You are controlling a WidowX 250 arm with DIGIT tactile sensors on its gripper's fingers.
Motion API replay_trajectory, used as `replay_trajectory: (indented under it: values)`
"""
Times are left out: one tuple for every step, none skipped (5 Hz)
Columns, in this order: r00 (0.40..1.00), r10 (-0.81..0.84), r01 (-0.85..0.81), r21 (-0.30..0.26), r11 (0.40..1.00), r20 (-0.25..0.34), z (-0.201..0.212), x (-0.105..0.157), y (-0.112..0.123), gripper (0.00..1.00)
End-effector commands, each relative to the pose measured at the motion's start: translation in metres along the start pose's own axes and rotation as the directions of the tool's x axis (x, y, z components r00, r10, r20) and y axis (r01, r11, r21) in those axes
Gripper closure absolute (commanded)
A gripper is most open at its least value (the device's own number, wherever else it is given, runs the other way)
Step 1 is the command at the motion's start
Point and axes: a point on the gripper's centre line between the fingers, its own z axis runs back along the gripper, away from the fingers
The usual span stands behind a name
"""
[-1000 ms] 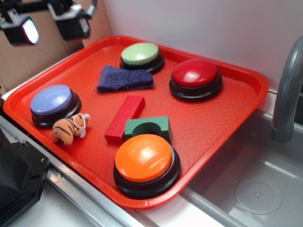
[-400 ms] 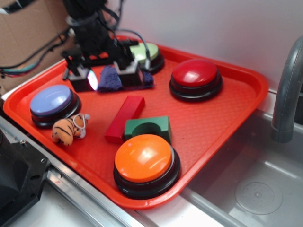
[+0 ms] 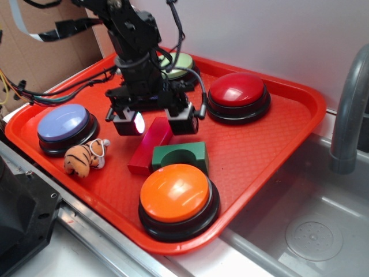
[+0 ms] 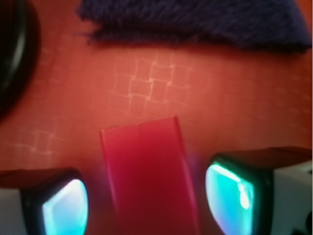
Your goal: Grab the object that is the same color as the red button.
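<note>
I can close my gripper on the red block (image 3: 149,145) now, because my glowing fingers are low beside both sides of the block.
The long red block (image 3: 149,145) lies flat in the middle of the red tray (image 3: 271,144), its far end between my fingers. My gripper (image 3: 155,123) is open and straddles that end, one finger on each side with a gap to each. In the wrist view the red block (image 4: 149,176) runs up between the two glowing pads (image 4: 66,208), untouched, with my gripper (image 4: 146,200) centred over it. The red button (image 3: 238,92) stands at the tray's far right, apart from the arm.
A green arched block (image 3: 180,156) touches the red block's right side. An orange button (image 3: 176,196), a blue button (image 3: 62,124), a green button (image 3: 181,62), a toy tiger (image 3: 83,158) and a purple cloth (image 4: 195,19) share the tray. A sink and faucet (image 3: 349,109) lie right.
The arm has come down from the tray's back left to the centre. The open gripper moved off the purple cloth and now straddles the red block's far end.
</note>
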Motion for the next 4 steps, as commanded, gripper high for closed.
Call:
replay_trajectory:
  values:
    - [1.0, 0.012, -0.012, -0.073, 0.997, 0.004, -0.004, 0.004, -0.001, 1.0]
    - [1.0, 0.02, -0.02, -0.063, 0.998, 0.002, -0.004, 0.007, 0.001, 1.0]
    - [0.999, 0.027, -0.026, -0.045, 0.999, 0.019, -0.002, 0.007, 0.002, 1.0]
    - [1.0, 0.0, 0.001, -0.037, 0.999, 0.022, 0.02, 0.017, 0.002, 1.0]
